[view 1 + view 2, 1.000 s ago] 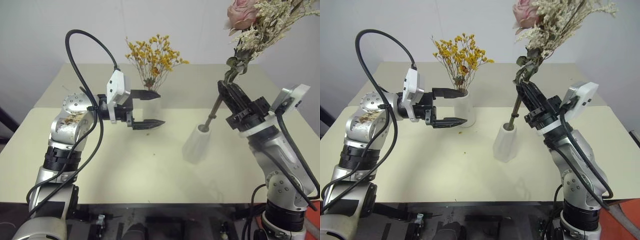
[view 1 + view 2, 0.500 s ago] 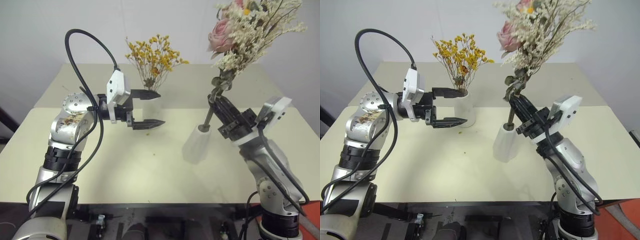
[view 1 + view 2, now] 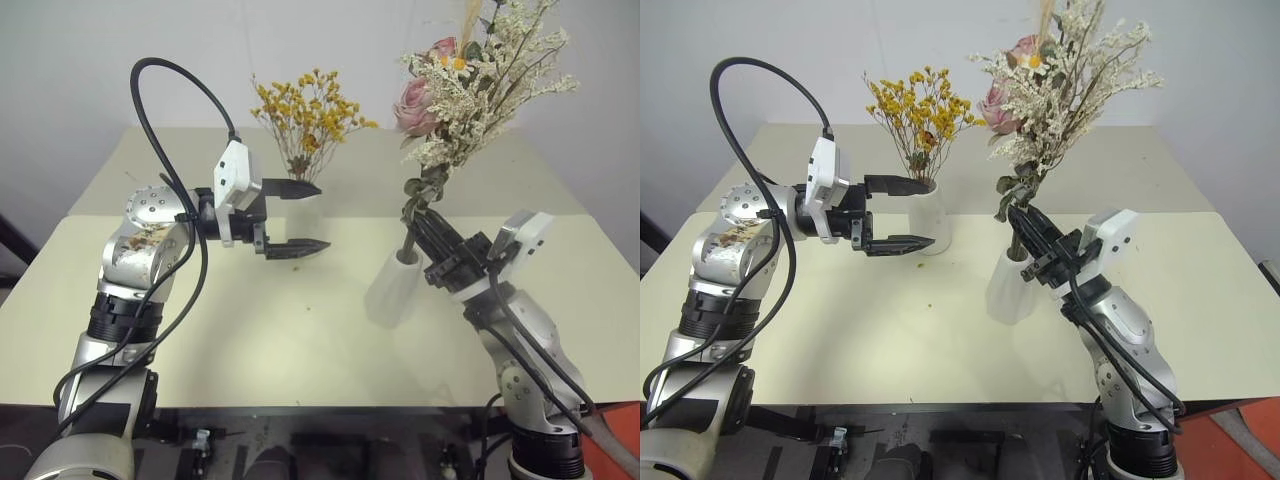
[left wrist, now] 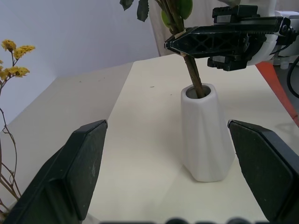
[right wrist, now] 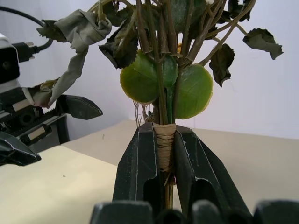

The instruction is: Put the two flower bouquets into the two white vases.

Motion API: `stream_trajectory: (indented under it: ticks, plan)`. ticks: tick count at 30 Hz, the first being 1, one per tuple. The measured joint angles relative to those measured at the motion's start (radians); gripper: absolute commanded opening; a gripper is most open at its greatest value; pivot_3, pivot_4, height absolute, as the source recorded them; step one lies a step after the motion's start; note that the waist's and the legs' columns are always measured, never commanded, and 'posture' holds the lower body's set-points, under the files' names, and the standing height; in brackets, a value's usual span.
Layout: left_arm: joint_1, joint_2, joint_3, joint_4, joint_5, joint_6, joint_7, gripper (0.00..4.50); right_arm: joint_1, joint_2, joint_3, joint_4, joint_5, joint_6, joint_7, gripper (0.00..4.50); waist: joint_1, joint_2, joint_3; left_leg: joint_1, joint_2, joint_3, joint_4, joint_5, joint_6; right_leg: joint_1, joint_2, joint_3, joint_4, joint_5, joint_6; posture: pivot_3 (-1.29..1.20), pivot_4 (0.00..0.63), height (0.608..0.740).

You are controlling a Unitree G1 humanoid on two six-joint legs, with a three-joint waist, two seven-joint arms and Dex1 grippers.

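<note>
The lower end of the cream-pink bouquet's stem (image 3: 407, 245) stands inside the slanted vase's opening (image 3: 408, 257), so my right gripper opens next.
The yellow-orange bouquet (image 3: 310, 115) stands in the far white vase (image 3: 932, 215). My left gripper (image 3: 322, 216) is open and level, close to that vase without touching it. The nearer, slanted white vase (image 3: 392, 290) holds the lower end of the thick stem (image 4: 194, 79) of the cream-pink bouquet (image 3: 470, 80). My right gripper (image 3: 1025, 228) is shut on that stem just above the vase mouth, at the wrapped part (image 5: 164, 140) below the green leaves. The flower heads lean up and to the right.
Both vases stand on a cream table (image 3: 250, 330) made of two panels, with a seam running across behind the left arm. A pale wall rises behind the table. A few tiny crumbs lie on the tabletop near the middle.
My right gripper has come down and to the left with the cream-pink bouquet, so the stem sits deeper in the slanted vase and the blooms stand lower. The left arm has not moved.
</note>
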Motion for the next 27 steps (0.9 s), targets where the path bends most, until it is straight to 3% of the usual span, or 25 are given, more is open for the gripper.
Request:
stream_trajectory:
  ticks: [5,18,27]
  plan:
    - [0.002,0.0,0.0,0.0,-0.001,0.0,0.0,4.5,0.003,0.013,0.006,0.01,-0.024,-0.046,0.003,0.24,0.0,0.0,0.0,0.0,0.0,0.0,0.0,0.0,0.0,0.0,0.0,0.0,0.0,0.0,0.0,0.0,0.15,0.74]
    - [0.002,-0.006,0.0,0.008,-0.015,0.005,-0.002,4.5,0.052,0.005,-0.003,-0.006,0.002,-0.062,0.047,4.47,0.0,0.0,0.0,0.001,0.0,0.0,0.0,0.0,0.0,0.0,0.0,0.0,0.0,0.0,0.0,0.0,0.15,0.74]
    - [-0.001,-0.012,0.0,0.028,-0.014,0.0,-0.012,4.5,0.152,-0.025,-0.022,-0.078,0.03,-0.062,0.066,4.49,0.002,0.0,0.0,0.001,0.0,0.0,0.0,0.0,0.0,0.001,0.0,0.0,-0.001,0.0,0.0,0.0,0.15,0.74]
